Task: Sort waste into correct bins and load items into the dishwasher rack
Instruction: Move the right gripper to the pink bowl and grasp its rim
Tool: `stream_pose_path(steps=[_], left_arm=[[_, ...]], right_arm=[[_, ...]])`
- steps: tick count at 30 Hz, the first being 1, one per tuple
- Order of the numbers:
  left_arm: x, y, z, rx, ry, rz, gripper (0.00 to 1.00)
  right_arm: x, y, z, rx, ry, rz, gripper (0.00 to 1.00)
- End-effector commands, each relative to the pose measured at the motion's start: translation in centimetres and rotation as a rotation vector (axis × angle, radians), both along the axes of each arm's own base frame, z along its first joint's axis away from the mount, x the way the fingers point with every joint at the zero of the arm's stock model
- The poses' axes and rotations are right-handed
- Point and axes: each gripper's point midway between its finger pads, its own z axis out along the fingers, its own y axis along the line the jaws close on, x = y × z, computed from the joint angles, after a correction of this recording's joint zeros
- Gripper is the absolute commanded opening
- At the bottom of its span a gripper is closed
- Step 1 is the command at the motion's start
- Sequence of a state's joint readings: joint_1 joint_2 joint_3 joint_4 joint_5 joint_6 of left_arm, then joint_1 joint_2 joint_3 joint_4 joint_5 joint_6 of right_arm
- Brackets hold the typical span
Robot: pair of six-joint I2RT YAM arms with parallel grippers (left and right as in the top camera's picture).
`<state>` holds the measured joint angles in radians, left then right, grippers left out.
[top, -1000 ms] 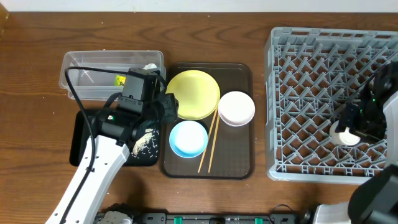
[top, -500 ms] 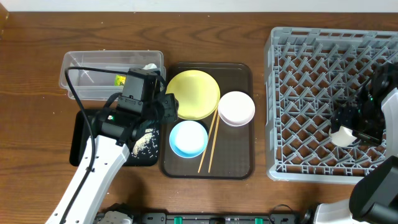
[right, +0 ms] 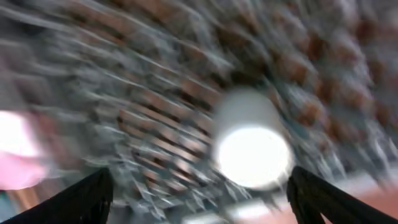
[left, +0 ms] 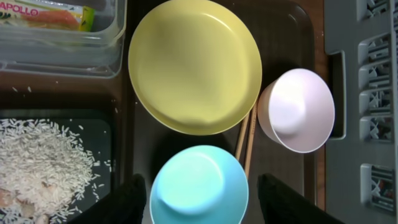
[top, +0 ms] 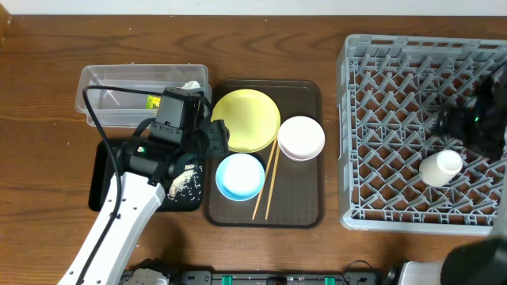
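Observation:
I next need to grab the bowl's rim on the rack side with my right gripper. Then I can tip and load the pinkish-white bowl [top: 301, 137] into the dishwasher rack.
The yellow plate [top: 246, 119], light blue bowl [top: 240, 176], pinkish-white bowl [top: 301, 137] and chopsticks [top: 266, 182] lie on the brown serving tray. My left gripper [left: 202, 208] is open and empty, with its fingers either side of the blue bowl [left: 199, 185], above it. The pale cup [top: 440, 167] rests in the grey dishwasher rack [top: 396, 119]. My right gripper [right: 199, 199] is open and empty above the cup [right: 252, 146], and its view is blurred. The wrapper [top: 152, 101] and white scrap [top: 191, 85] lie in the clear tub [top: 119, 87]. Rice [top: 184, 182] lies in the black tray [top: 103, 178].
The dark brown serving tray [top: 305, 206] sits between the bins and the rack. Bare wooden table lies at the left and along the far edge. My left arm crosses over the black tray.
My right gripper has let go of the cup and moved up and toward the far side. The cup stays in the rack. My left arm has not moved.

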<state>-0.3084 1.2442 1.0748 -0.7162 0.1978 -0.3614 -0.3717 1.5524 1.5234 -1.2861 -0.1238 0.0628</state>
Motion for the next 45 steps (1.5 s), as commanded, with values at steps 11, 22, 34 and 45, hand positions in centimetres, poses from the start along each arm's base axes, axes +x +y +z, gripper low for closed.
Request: stream_pose_path(steps=[11,22,34,45], left_arm=[[-1.7,3.4,-2.7,0.166,0.11,0.095,0.63],[-2.8,4.3,-4.2,0.217,0.182,0.108,0.64],[-2.8,4.3,-4.2,0.218,0.181,0.108,0.64],[-2.8,4.3,-4.2,0.218,0.182,0.108,0.64]], right_arm=[[5.6,17.5,5.0,0.15,-0.36,0.665,0.85],[7.3,25.3,-2.9,-0.023,-0.184,0.814,0.78],[6.9,25.8,-13.3,-0.059,0.105,0.745,0.6],[6.4,25.3,-16.2,-0.073,0.189,0.732,0.19]])
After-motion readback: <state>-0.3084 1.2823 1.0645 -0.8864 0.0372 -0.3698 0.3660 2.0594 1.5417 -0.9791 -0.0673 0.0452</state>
